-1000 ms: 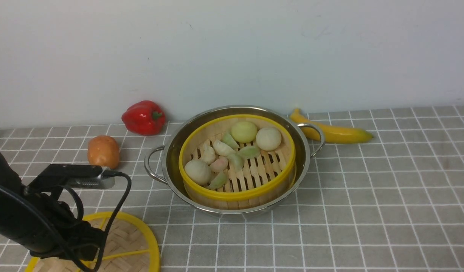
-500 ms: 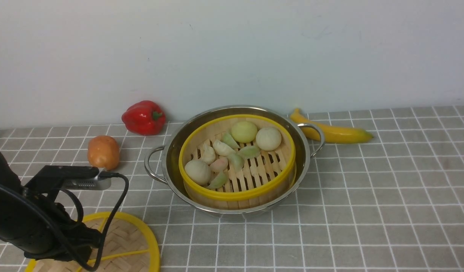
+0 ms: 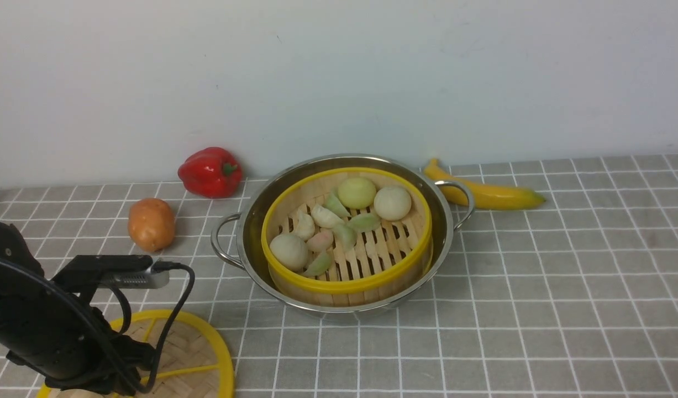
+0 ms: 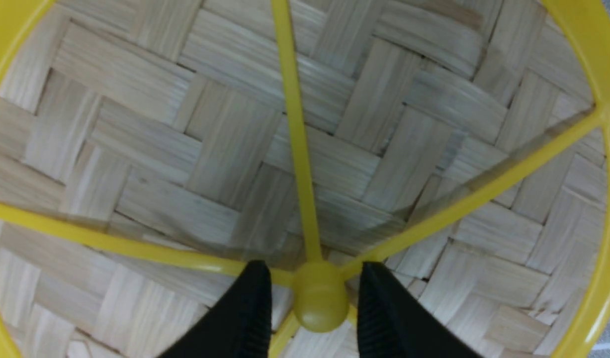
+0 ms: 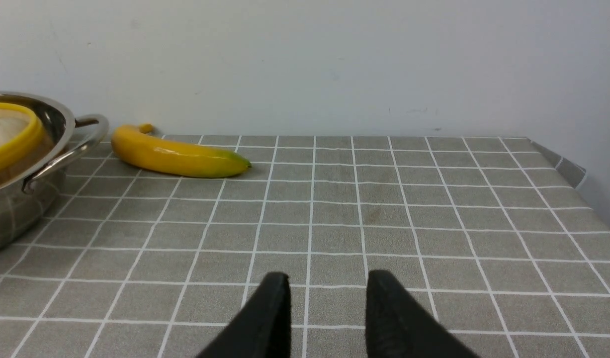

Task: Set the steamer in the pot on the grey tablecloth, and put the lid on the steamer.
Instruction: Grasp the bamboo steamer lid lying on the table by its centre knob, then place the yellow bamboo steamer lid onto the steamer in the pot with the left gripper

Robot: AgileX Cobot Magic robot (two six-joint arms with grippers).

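The woven lid is much wider than the open fingers, so the robot's left gripper should next pick up the lid by its narrow yellow middle (image 4: 321,297).
The bamboo steamer (image 3: 344,284), yellow-rimmed and holding buns and dumplings, sits inside the steel pot (image 3: 445,232) on the grey tablecloth (image 3: 537,276). The woven lid (image 3: 195,342) lies flat on the cloth at the front left, partly covered by my left arm. In the left wrist view my left gripper (image 4: 315,266) is open and straddles the lid's yellow hub (image 4: 319,298), with a narrow gap on each side. My right gripper (image 5: 328,274) hovers open and empty over bare cloth to the right of the pot (image 5: 16,209).
A red pepper (image 3: 210,171) and a potato (image 3: 151,224) lie left of the pot. A banana (image 3: 485,193) lies behind the pot's right handle, near the wall. The cloth's right edge (image 5: 568,169) shows in the right wrist view.
My left arm has sunk lower over the lid. The pot, the steamer and the lid have not moved.
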